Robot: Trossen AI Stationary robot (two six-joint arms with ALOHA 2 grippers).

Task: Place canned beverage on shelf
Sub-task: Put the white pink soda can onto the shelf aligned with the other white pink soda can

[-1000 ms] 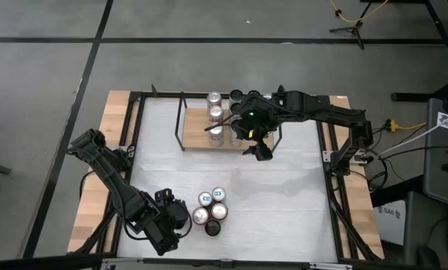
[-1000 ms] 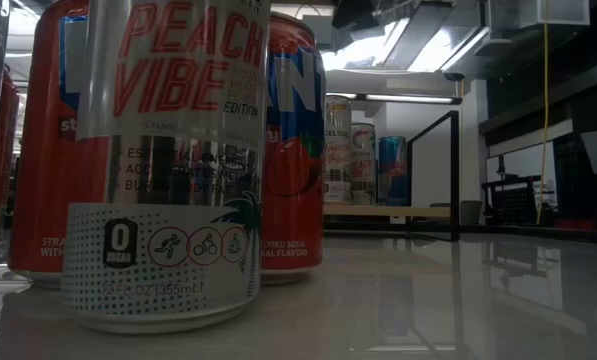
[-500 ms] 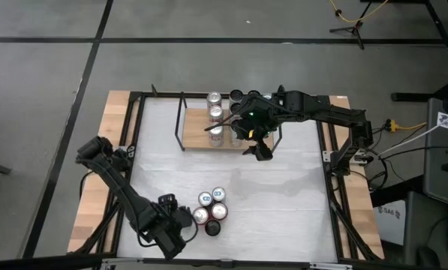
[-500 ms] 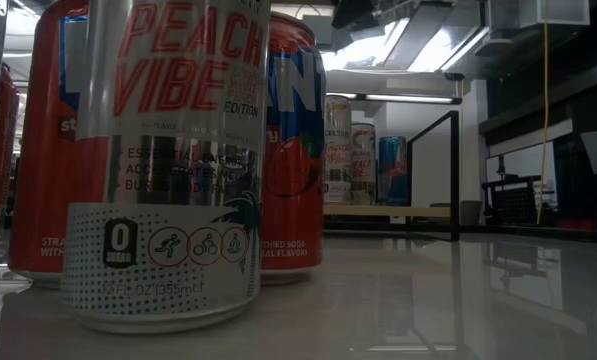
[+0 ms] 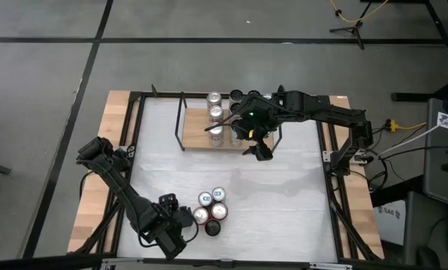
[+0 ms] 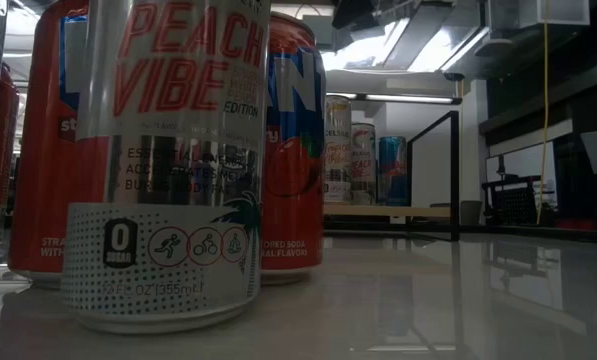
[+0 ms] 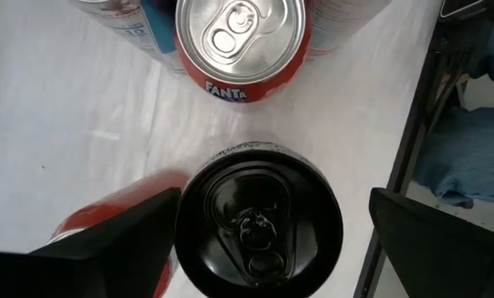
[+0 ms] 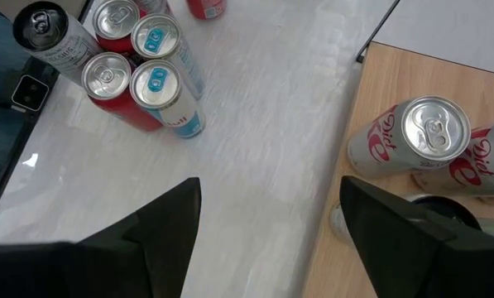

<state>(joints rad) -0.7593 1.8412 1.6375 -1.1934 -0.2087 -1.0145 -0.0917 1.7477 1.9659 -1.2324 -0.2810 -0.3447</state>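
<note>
The black-topped can has both fingers reaching down beside its wide black lid (image 5: 213, 227) (image 7: 259, 220), so my left gripper should close now and would hold the can.
Several cans stand in a cluster (image 5: 211, 210) near the table's front edge. One is a black-topped can (image 7: 259, 223), another a red Fanta can (image 7: 240, 41) beside it. My left gripper (image 7: 273, 199) hangs open over the black-topped can (image 5: 213, 228), pointing steeply down with a finger on either side of it. No touch shows. The shelf (image 5: 197, 139), a light-wood board with black rod uprights, stands at the far side and bears several cans (image 5: 215, 112). My right gripper (image 5: 260, 150) hovers open by the shelf's right end with nothing between its fingers.
A Peach Vibe can (image 6: 168, 160) and red cans fill the low view's left; the shelf (image 6: 388, 211) shows beyond them. A Diet Coke can (image 8: 416, 136) stands on the board under my right gripper. Bare white tabletop (image 5: 284, 195) lies between cluster and shelf.
My left gripper has sunk and edged toward the cluster of cans near the front edge, then kept still. Its fingers have stayed open. The cans have not moved.
</note>
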